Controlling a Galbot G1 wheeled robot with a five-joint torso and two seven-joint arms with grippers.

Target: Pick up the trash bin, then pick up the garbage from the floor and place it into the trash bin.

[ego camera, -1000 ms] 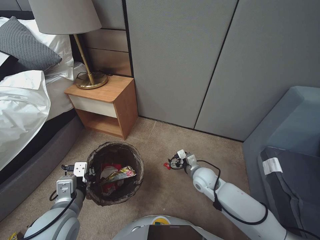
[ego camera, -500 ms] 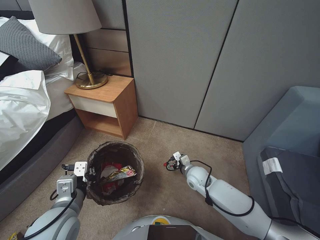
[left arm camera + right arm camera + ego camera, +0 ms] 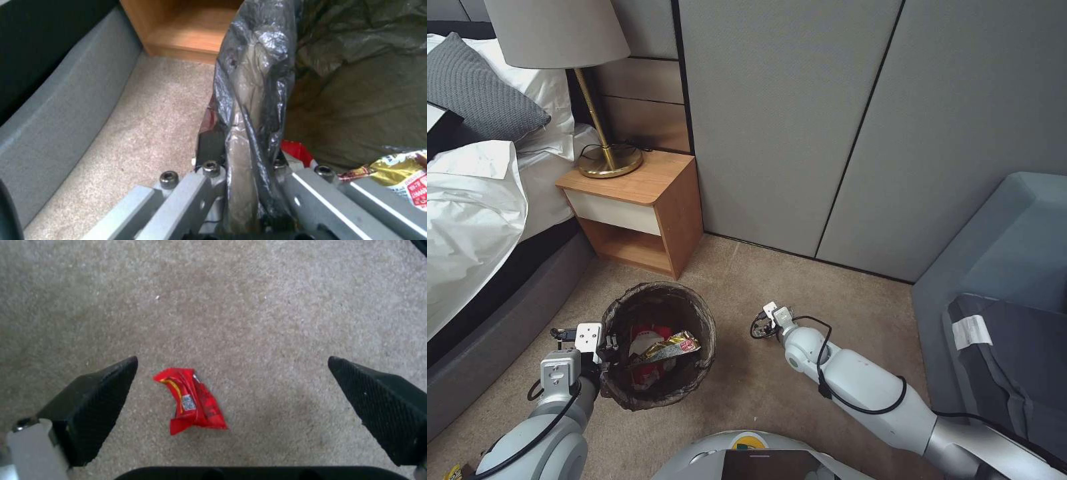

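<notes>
My right gripper should next grab the red snack wrapper by its end beside the square code, then drop this garbage (image 3: 191, 401) into the trash bin.
The trash bin (image 3: 658, 393), round with a dark bag liner, is held just off the carpet at my lower left. My left gripper (image 3: 606, 348) is shut on its near-left rim; the left wrist view shows the liner-covered rim (image 3: 251, 100) pinched between the jaws. Inside lie red-and-white packets and a gold foil wrapper (image 3: 666, 347). My right gripper (image 3: 766, 321) hangs open low over the carpet to the right of the bin. In the right wrist view a crumpled red packet of garbage (image 3: 191, 401) lies flat between the two black fingers (image 3: 98, 400), touching neither.
A wooden nightstand (image 3: 640, 200) with a brass lamp (image 3: 607, 160) stands behind the bin, the bed (image 3: 474, 220) to its left. A grey sofa (image 3: 1007, 293) is on the right and grey wall panels are behind. Beige carpet lies between.
My right arm has swung left and lower, and its gripper now covers the red packet in the head view. The left arm and the bin have not moved.
</notes>
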